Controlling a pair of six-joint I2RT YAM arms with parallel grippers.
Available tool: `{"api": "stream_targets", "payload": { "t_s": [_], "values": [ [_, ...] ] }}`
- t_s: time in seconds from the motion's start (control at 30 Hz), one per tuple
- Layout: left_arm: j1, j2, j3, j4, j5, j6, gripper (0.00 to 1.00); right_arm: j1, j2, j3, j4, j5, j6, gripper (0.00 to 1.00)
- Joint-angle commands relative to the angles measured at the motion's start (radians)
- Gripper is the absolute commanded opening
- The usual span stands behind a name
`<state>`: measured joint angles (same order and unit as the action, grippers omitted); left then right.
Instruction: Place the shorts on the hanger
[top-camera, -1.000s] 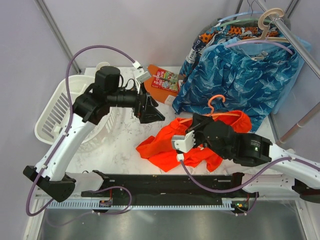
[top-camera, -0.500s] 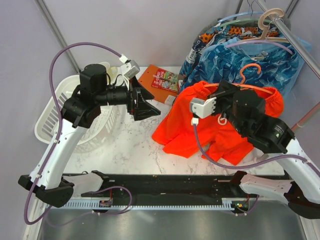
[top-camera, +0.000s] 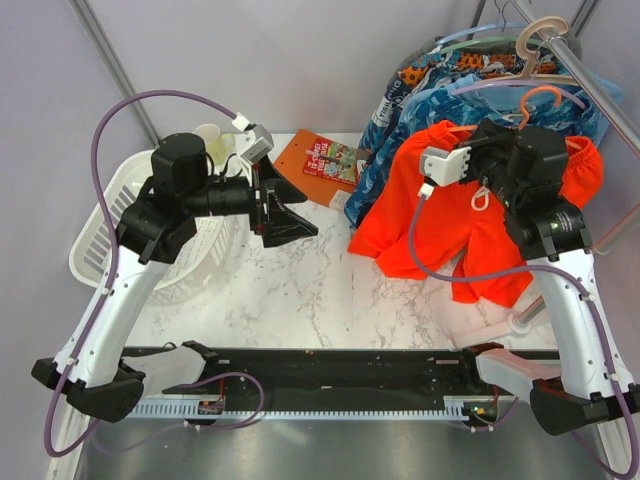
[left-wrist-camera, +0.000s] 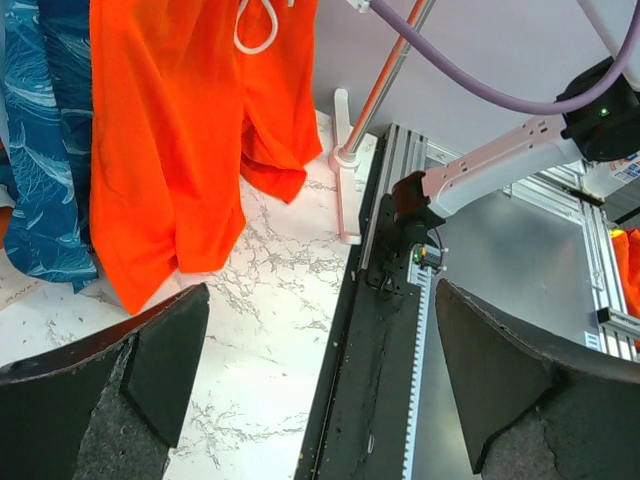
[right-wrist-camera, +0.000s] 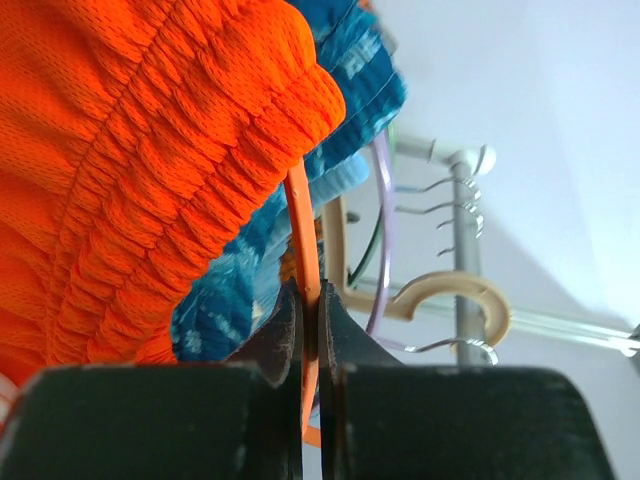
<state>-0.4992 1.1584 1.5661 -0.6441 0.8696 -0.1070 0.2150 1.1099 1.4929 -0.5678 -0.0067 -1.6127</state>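
The orange hanger's hook is still short of the metal bar, so the shorts would fall onto the table if the robot's right gripper opened now. The right gripper should first bring the hanger's hook about 4 cm outward and about 4 cm to the right, to the metal bar, and only then let go.
The orange-red shorts (top-camera: 450, 205) hang on the thin orange hanger (top-camera: 538, 97), lifted off the table in front of the blue patterned garment. My right gripper (top-camera: 520, 135) is shut on the hanger's arm, left of the neck; in the right wrist view the jaws pinch the orange hanger (right-wrist-camera: 304, 230) just beside the shorts' waistband (right-wrist-camera: 150, 150). The white drawstring (top-camera: 481, 196) dangles at the front. My left gripper (top-camera: 290, 205) is open and empty over the table's left middle; its view shows the shorts (left-wrist-camera: 180, 130) hanging ahead.
A metal rail (top-camera: 590, 80) at the back right carries a beige hanger (top-camera: 540, 35), a pale blue hanger and the blue patterned garment (top-camera: 400, 130). A white basket (top-camera: 110, 240) stands left. An orange packet (top-camera: 320, 160) lies at the back. A rack post (left-wrist-camera: 350, 160) stands on the table.
My right arm has lifted the hanger with the shorts up and to the right, toward the rail; the shorts have left the table. My left arm has drawn back slightly to the left.
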Motion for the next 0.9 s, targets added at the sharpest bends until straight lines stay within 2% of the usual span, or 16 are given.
{"api": "stream_targets", "payload": {
  "t_s": [0.0, 0.53, 0.87],
  "values": [
    [0.005, -0.019, -0.021, 0.035, 0.025, -0.006, 0.99, 0.0, -0.036, 0.056, 0.141, -0.154, -0.111, 0.0],
    [0.005, -0.005, -0.024, 0.038, 0.051, -0.014, 0.99, -0.037, 0.065, 0.234, 0.14, -0.09, -0.133, 0.0],
    [0.005, 0.004, -0.012, 0.038, 0.057, -0.02, 0.99, -0.134, 0.094, 0.274, 0.097, -0.124, -0.061, 0.0]
  ]
}}
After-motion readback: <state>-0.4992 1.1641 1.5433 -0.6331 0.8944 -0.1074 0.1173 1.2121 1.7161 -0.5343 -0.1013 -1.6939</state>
